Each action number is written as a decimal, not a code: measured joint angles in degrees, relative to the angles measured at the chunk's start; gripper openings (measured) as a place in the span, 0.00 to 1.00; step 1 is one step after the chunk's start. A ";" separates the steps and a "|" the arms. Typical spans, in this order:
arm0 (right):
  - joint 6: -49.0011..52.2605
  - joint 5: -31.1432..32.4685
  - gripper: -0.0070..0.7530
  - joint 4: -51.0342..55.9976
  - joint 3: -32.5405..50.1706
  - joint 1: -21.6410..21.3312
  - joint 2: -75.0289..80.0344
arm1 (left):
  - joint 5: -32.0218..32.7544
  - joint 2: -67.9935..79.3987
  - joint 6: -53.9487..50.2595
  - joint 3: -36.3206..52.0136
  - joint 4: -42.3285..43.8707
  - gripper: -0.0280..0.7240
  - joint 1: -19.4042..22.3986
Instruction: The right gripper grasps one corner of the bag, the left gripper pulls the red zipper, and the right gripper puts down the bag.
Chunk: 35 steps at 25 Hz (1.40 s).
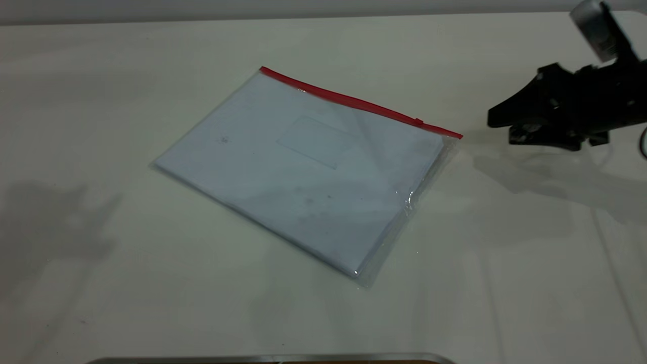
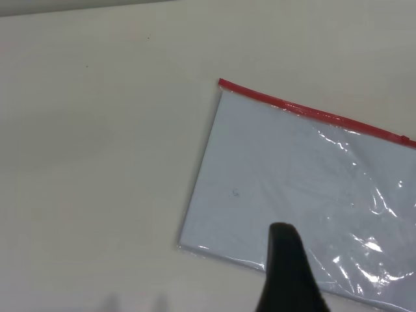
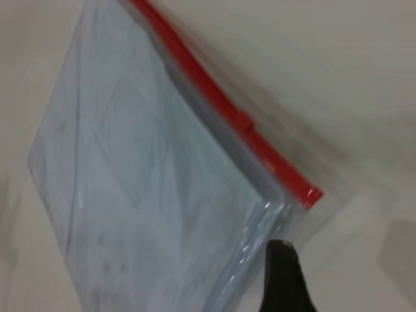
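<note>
Next, the right gripper reaches the bag and grabs its corner beside the slider tab (image 1: 418,121), so the red zipper (image 1: 354,101) stays free to be pulled.
The bag (image 1: 303,172) lies flat on the white table, a clear pouch with white sheets and a faint label pocket. The red zipper (image 1: 354,101) runs along its far long edge, with the small slider tab (image 1: 418,121) near the right end. My right gripper (image 1: 500,124) hovers above the table just right of the bag's red-edged right corner, apart from it. In the right wrist view its black tip (image 3: 281,273) is close to that corner of the bag (image 3: 143,182). My left gripper shows only in the left wrist view (image 2: 286,260), above the bag's (image 2: 286,169) near edge.
The white table (image 1: 101,253) stretches all round the bag. A metal rim (image 1: 273,359) runs along the bottom of the exterior view. A white-labelled cylinder (image 1: 594,25) sits on top of the right arm.
</note>
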 joint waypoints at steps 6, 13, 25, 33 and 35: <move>-0.04 0.78 0.71 1.96 -6.67 2.19 5.90 | 0.00 0.07 0.04 0.00 -0.12 0.75 0.00; -0.06 0.11 0.71 3.91 -9.37 6.52 8.29 | -0.06 0.07 0.11 0.00 -2.38 0.75 0.00; -0.01 0.04 0.71 4.16 -9.58 9.41 8.47 | -0.28 0.07 0.11 0.00 -2.60 0.75 0.00; -0.86 0.04 0.60 4.16 -9.61 11.53 8.47 | -0.28 0.07 0.16 0.00 -2.62 0.75 0.00; -1.13 0.04 0.47 4.16 -9.61 11.49 8.47 | -0.28 0.07 0.05 0.00 -2.67 0.75 0.00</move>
